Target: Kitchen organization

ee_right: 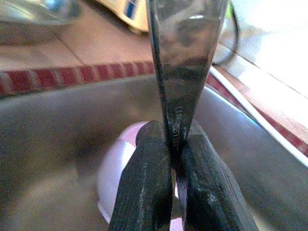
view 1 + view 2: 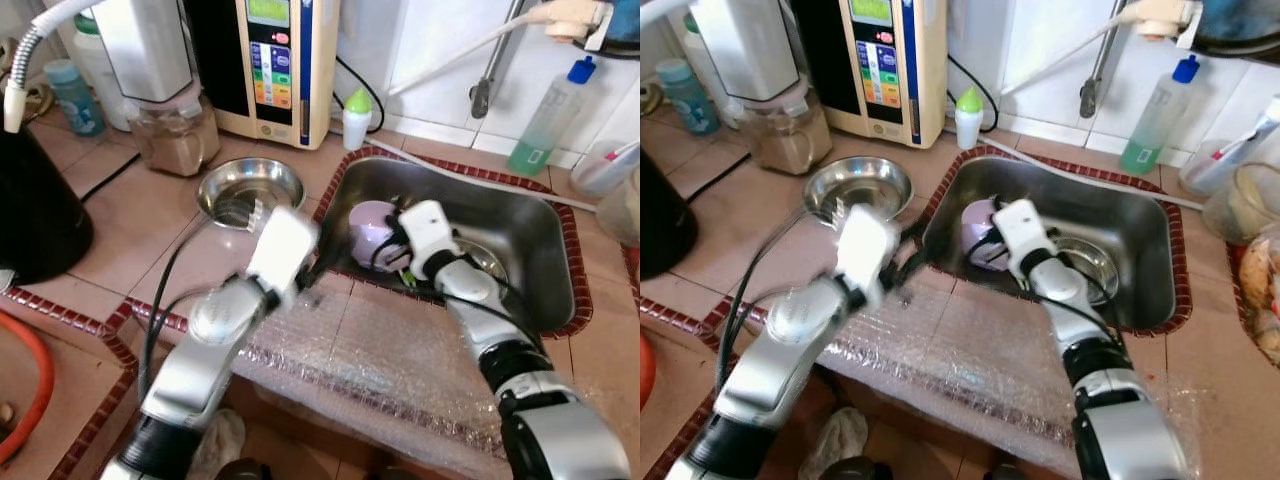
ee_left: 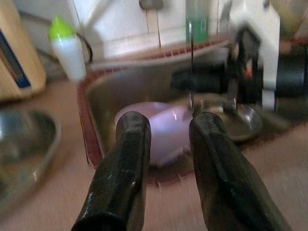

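The round body of the bowl is far wider than my fingers open, so my left gripper will pick up the bowl by its thin rim (image 2: 206,211) next.
A lilac bowl (image 2: 362,222) lies in the left part of the steel sink (image 2: 510,215). My right gripper (image 2: 392,252) is down in the sink beside the bowl, shut on the handle of a metal utensil (image 1: 185,57) that sticks out past the fingertips (image 1: 154,144). The same utensil (image 3: 191,62) looks thin and upright in the left wrist view. My left gripper (image 2: 315,268) is open and blurred at the sink's left rim, pointing at the bowl (image 3: 166,147), with nothing between its fingers (image 3: 130,144).
A steel bowl (image 2: 250,185) sits on the tiled counter left of the sink. Behind it stand a blender jar (image 2: 175,130), a water machine (image 2: 270,60) and a green-capped bottle (image 2: 356,118). Bubble wrap (image 2: 380,360) covers the front counter. A green soap bottle (image 2: 545,125) stands at the back right.
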Motion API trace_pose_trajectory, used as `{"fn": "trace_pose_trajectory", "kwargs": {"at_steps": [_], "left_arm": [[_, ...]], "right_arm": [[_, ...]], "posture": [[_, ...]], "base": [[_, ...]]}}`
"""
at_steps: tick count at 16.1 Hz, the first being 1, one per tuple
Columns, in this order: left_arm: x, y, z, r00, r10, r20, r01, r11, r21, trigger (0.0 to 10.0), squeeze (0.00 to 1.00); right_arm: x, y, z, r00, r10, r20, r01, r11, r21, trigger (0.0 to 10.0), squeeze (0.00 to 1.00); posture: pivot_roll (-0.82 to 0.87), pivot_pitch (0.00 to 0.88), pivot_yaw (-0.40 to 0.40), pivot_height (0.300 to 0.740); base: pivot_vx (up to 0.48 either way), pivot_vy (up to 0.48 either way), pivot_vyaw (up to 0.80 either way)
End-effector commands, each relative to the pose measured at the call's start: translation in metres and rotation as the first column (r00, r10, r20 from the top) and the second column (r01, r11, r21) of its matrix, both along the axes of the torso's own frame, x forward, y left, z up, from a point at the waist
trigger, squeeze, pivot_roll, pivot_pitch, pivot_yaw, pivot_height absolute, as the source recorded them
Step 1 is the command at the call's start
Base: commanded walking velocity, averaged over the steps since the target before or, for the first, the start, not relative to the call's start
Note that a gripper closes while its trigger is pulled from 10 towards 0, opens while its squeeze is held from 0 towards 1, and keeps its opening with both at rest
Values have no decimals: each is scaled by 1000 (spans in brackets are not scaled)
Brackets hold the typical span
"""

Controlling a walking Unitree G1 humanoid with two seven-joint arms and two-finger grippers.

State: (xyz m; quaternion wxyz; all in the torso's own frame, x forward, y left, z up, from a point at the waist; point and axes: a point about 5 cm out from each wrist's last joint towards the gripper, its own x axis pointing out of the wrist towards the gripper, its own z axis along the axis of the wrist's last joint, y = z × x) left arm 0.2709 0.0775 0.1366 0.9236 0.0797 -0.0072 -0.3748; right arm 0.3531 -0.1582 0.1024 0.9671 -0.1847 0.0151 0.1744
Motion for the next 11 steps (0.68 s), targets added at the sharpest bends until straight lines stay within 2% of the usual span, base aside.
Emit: {"fn": "trace_pose_trajectory", "kwargs": {"at_steps": [1, 2, 4, 5, 6, 7, 8, 11], "left_arm": [[-1, -1, 4, 1000, -23, -1, 23, 1000, 5, 10000, 1000], [-2, 1, 1, 1000, -17, -15, 17, 1000, 18, 10000, 1000], [0, 6, -3, 1000, -21, -7, 21, 998, 60, 10000, 1000], [2, 6, -2, 1000, -23, -1, 23, 998, 64, 10000, 1000], [2, 6, -2, 1000, -23, -1, 23, 998, 64, 10000, 1000], [3, 6, -1, 1000, -23, 0, 23, 998, 62, 10000, 1000], [5, 6, 0, 1000, -19, 3, 19, 998, 61, 10000, 1000], [9, 4, 4, 1000, -9, 19, 8, 998, 55, 10000, 1000]], "right_arm": [[3, -7, -3, 997, -61, -37, 61, 998, 6, 0, 0], [4, -10, -5, 995, -88, -50, 88, 996, 1, 0, 0], [4, -21, -13, 975, -184, -127, 193, 979, 66, 275, 0], [3, -24, -17, 963, -216, -163, 233, 967, 99, 8784, 0], [3, -24, -17, 963, -216, -163, 233, 967, 99, 8784, 0], [2, -25, -19, 959, -223, -173, 242, 965, 102, 10000, 667], [1, -26, -22, 952, -237, -192, 263, 957, 121, 10000, 1000], [1, -28, -23, 943, -263, -205, 298, 941, 162, 10000, 1000]], "posture": [[0, 0, -4, 740], [0, 0, -4, 740], [-1, 0, -4, 740], [-2, 0, -3, 740], [-2, 0, -3, 740], [-3, 0, -1, 740], [-8, 0, 3, 740], [-12, 0, 6, 740]], "base": [[0, 0, 0], [0, 0, 0], [0, 0, 0], [0, 0, 0], [0, 0, 0], [0, 0, 0], [0, 0, 0], [0, 0, 0]]}}
